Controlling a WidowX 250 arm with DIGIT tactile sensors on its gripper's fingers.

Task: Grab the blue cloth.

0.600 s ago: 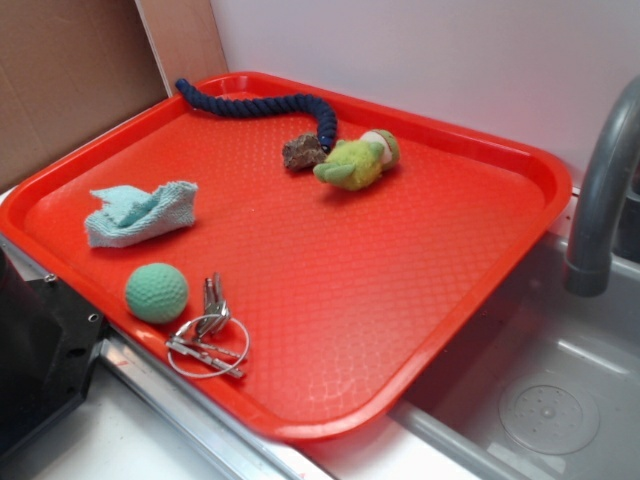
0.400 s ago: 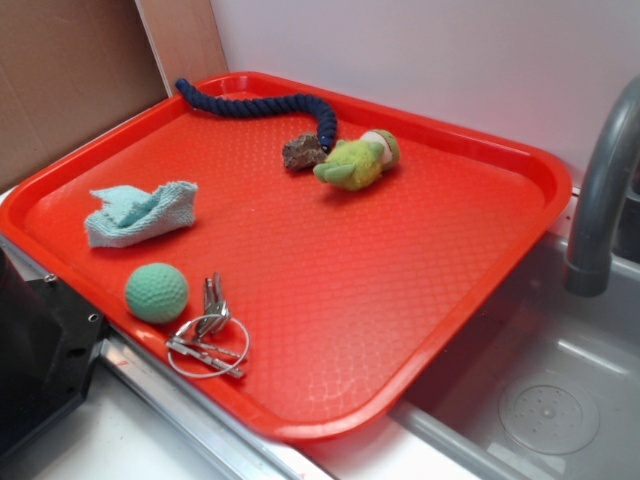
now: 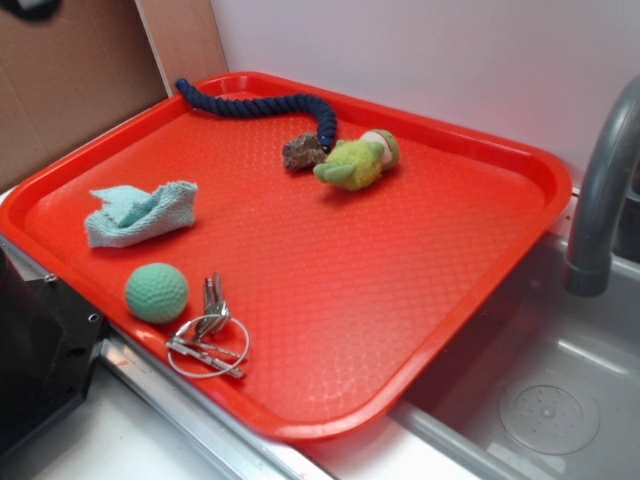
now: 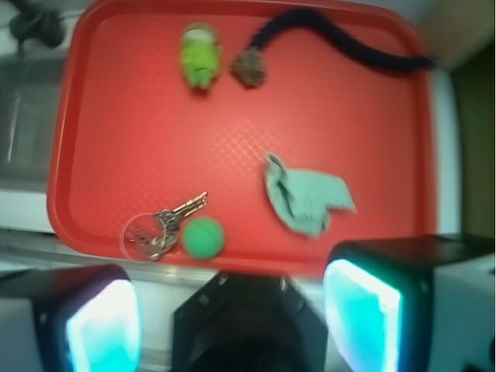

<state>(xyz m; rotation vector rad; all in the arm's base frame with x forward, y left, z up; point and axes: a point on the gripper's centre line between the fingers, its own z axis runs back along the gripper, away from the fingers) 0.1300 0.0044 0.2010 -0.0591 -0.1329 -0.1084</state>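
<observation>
My gripper grabs the blue cloth by its crumpled folds next, to lift it off the red tray (image 3: 330, 260).
The blue cloth (image 3: 140, 213) lies crumpled on the left part of the red tray (image 3: 330, 260), free of anything else. In the wrist view the blue cloth (image 4: 306, 198) sits right of centre on the tray (image 4: 155, 139). My gripper (image 4: 232, 318) hangs high above the tray's near edge. It is open, its two cyan-lit fingers (image 4: 105, 329) wide apart with nothing between them. The cloth is well ahead of the right finger. In the exterior view only a dark bit of the arm (image 3: 25, 6) shows at the top left corner.
A mint-green ball (image 3: 157, 292) and a key ring (image 3: 208, 335) lie near the tray's front edge. A navy rope (image 3: 260, 105), a brown lump (image 3: 303, 151) and a green plush toy (image 3: 358, 160) lie at the back. Faucet (image 3: 605, 190) and sink (image 3: 540, 400) are right; the black base (image 3: 35, 360) is left.
A dark part of the arm has come into the exterior view at the top left corner. Nothing on the tray has moved.
</observation>
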